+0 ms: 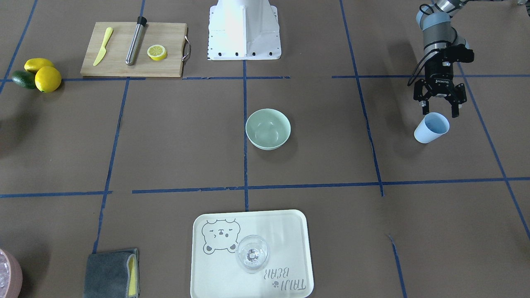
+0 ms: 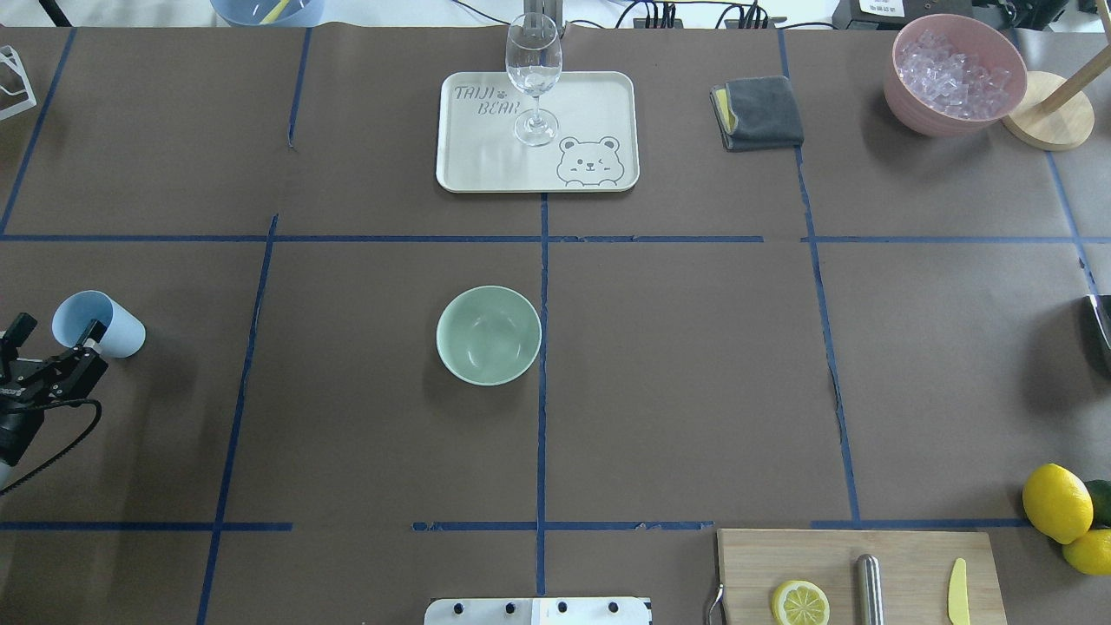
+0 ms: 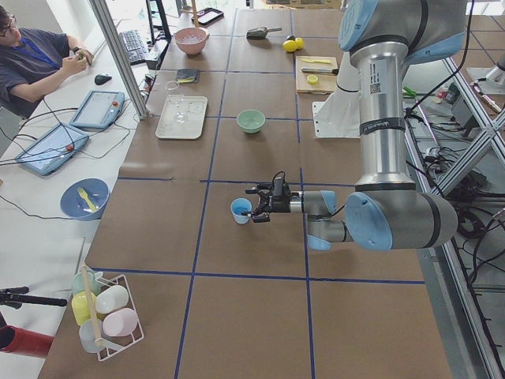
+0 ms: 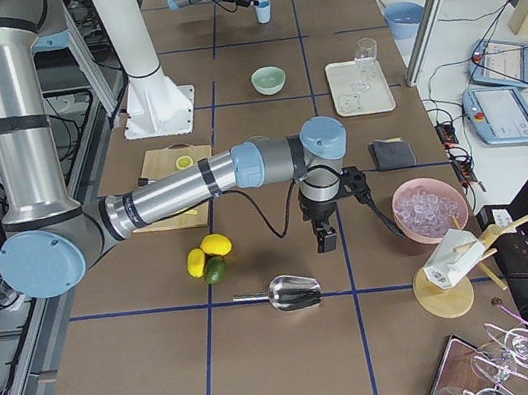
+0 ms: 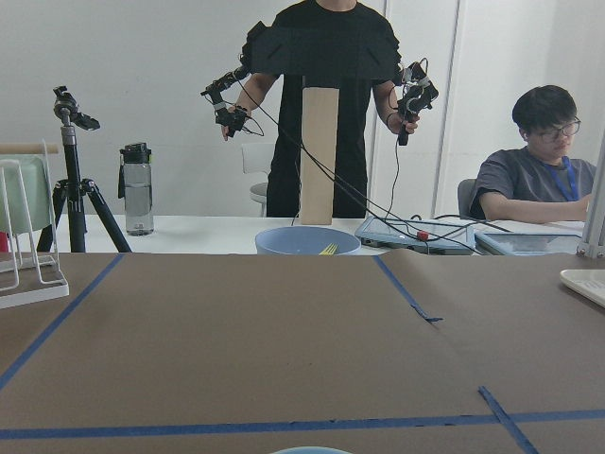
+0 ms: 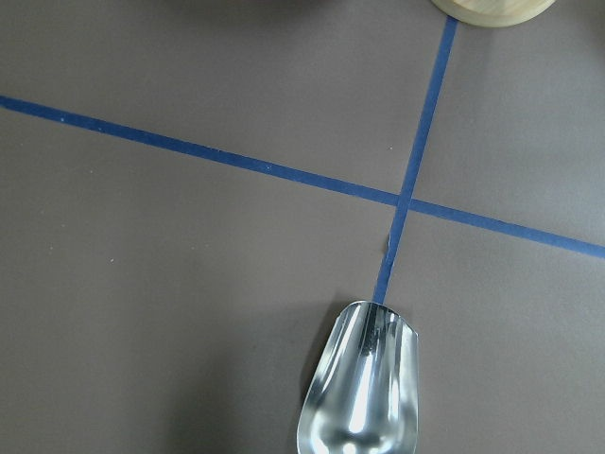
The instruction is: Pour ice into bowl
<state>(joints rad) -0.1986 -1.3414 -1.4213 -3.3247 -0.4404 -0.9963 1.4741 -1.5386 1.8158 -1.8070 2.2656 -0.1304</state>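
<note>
My left gripper grabs the light blue cup around its outer body (image 1: 426,132) next, to pour ice into the mint-green bowl (image 1: 268,128).
The pale mint-green bowl (image 1: 268,128) stands empty-looking at mid table, also in the overhead view (image 2: 489,335). The ice (image 2: 955,68) is a pile of clear cubes in the pink vessel (image 2: 907,95) at the far right corner. A light blue cup (image 1: 431,127) stands at the table's left side. My left gripper (image 1: 439,111) is open, its fingers close to the cup but not yet around it. I cannot tell if the cup holds ice. My right gripper (image 4: 326,238) hangs near the pink vessel above a metal scoop (image 6: 364,388); I cannot tell whether it is open or shut.
A cream tray (image 2: 460,165) with a wine glass (image 2: 533,69) is at the far middle. A folded grey cloth (image 2: 759,113) lies beside it. A cutting board (image 1: 132,70) holds a lemon slice, a knife and a metal rod. Lemons and a lime (image 1: 39,74) sit beside it.
</note>
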